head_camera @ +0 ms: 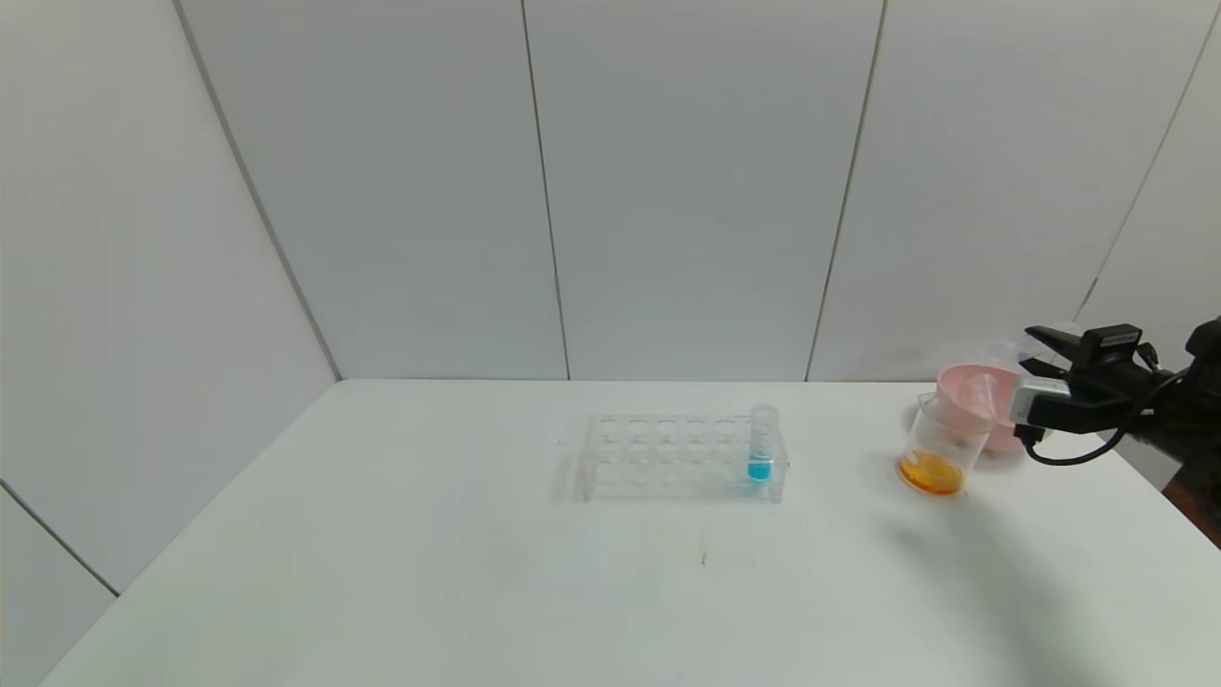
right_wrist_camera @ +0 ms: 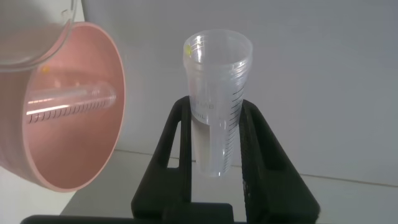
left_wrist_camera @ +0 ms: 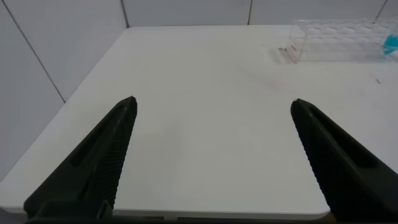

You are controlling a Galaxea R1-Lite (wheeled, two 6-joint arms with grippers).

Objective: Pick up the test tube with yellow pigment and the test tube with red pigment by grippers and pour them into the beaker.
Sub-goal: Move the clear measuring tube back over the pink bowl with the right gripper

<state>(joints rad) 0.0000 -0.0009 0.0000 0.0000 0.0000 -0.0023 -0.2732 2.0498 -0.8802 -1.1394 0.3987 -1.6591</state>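
Observation:
My right gripper keeps hold of the tube for now, as the test tube is outside the bowl's rim. It should first move about 6 cm across, over the pink bowl's opening, and lower about 2 cm, then let go of the tube.
The beaker (head_camera: 940, 448) stands at the right of the table with orange liquid in its bottom; its clear rim (right_wrist_camera: 34, 31) shows in the right wrist view. My right gripper (head_camera: 1038, 336) (right_wrist_camera: 216, 106) hovers by the pink bowl (head_camera: 983, 391), shut on an empty clear graduated test tube (right_wrist_camera: 217, 68) with a yellow fleck at its rim. A second empty test tube (right_wrist_camera: 68, 99) lies inside the bowl (right_wrist_camera: 93, 143). No red pigment shows in either tube. My left gripper (left_wrist_camera: 212, 101) is open over the table's near left part, holding nothing.
A clear tube rack (head_camera: 668, 458) (left_wrist_camera: 336, 40) stands mid-table with one tube of blue liquid (head_camera: 760, 444) (left_wrist_camera: 390, 43) at its right end. White walls close in behind and to the left. The table's right edge runs just past the bowl.

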